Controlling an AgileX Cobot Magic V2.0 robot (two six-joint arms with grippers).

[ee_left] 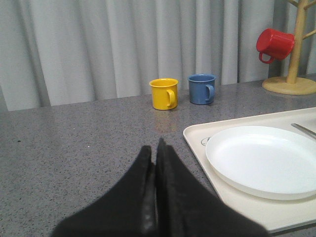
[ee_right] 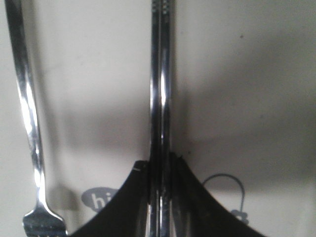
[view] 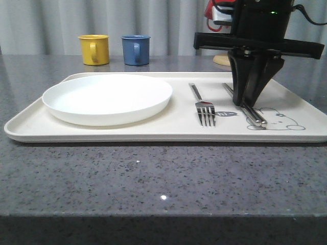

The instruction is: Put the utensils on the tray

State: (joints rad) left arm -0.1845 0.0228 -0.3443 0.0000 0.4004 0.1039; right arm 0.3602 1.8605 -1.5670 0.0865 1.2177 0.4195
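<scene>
The chopsticks rest on the cream tray beside the fork (view: 204,109), so the robot's right gripper will open now, and the chopsticks would lie in place.
The cream tray (view: 153,130) lies across the table. On its right half a silver fork (view: 204,109) lies with its tines toward the front. Just right of the fork, a pair of chopsticks (view: 254,116) rests over the rabbit drawing. My right gripper (view: 244,102) points straight down and is shut on the chopsticks (ee_right: 161,89) about midway along them. In the right wrist view the black fingers (ee_right: 128,197) press both sticks together, with the fork (ee_right: 27,113) alongside. My left gripper (ee_left: 154,148) is shut on nothing, over bare table left of the tray (ee_left: 197,136).
A round white plate (view: 107,97) fills the tray's left half. A yellow mug (view: 94,49) and a blue mug (view: 136,49) stand behind the tray. A red mug (ee_left: 274,44) hangs on a wooden mug tree (ee_left: 296,49) at the back right.
</scene>
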